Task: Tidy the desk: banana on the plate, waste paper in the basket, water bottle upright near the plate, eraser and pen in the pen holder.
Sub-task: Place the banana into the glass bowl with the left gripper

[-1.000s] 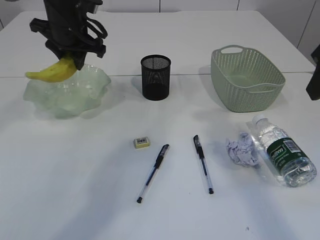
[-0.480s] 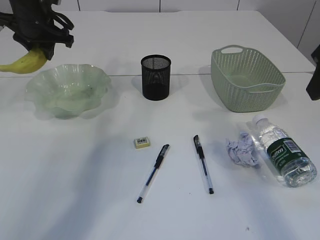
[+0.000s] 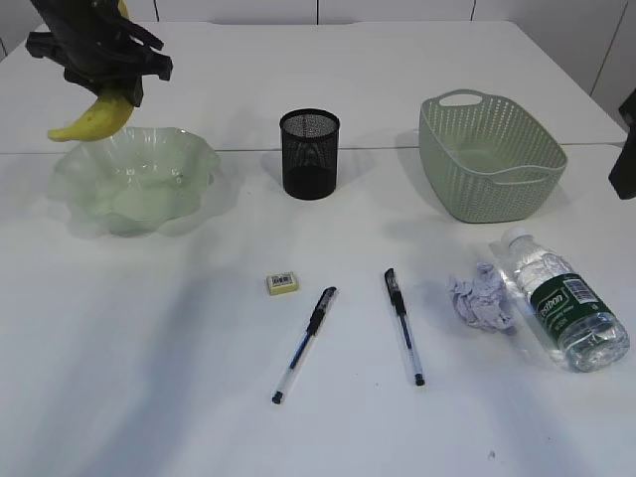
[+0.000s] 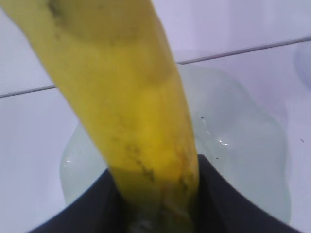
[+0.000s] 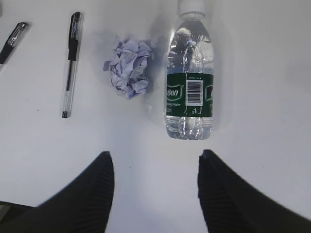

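Note:
The banana's lower end (image 3: 75, 132) hangs above the pale green plate's rim (image 3: 84, 164). My left gripper should keep holding the banana and lower it about 8 cm first, then let go once it is on the plate.
My left gripper (image 3: 117, 91) is shut on the yellow banana (image 3: 89, 121), which hangs in the air over the back-left rim of the pale green plate (image 3: 194, 159). In the left wrist view the banana (image 4: 131, 97) fills the frame between the dark fingers (image 4: 221, 199), with the plate (image 4: 243, 145) beneath. My right gripper (image 5: 154, 155) is open and empty above the desk, just short of the lying water bottle (image 5: 190, 82). Beside the bottle is the waste paper (image 5: 127, 66). The eraser (image 3: 281, 283) and two pens (image 3: 305, 343) (image 3: 402, 325) lie on the desk.
The black pen holder (image 3: 310, 154) stands at the back centre. The sage basket (image 3: 490, 159) sits at the back right. The waste paper (image 3: 482, 298) and bottle (image 3: 564, 313) lie in front of it. A dark part of the right arm (image 3: 624, 159) shows at the right edge.
The left gripper carried the banana left, off the plate, then came partly back right, to above the plate's back-left rim. The right gripper and the desk items have not moved.

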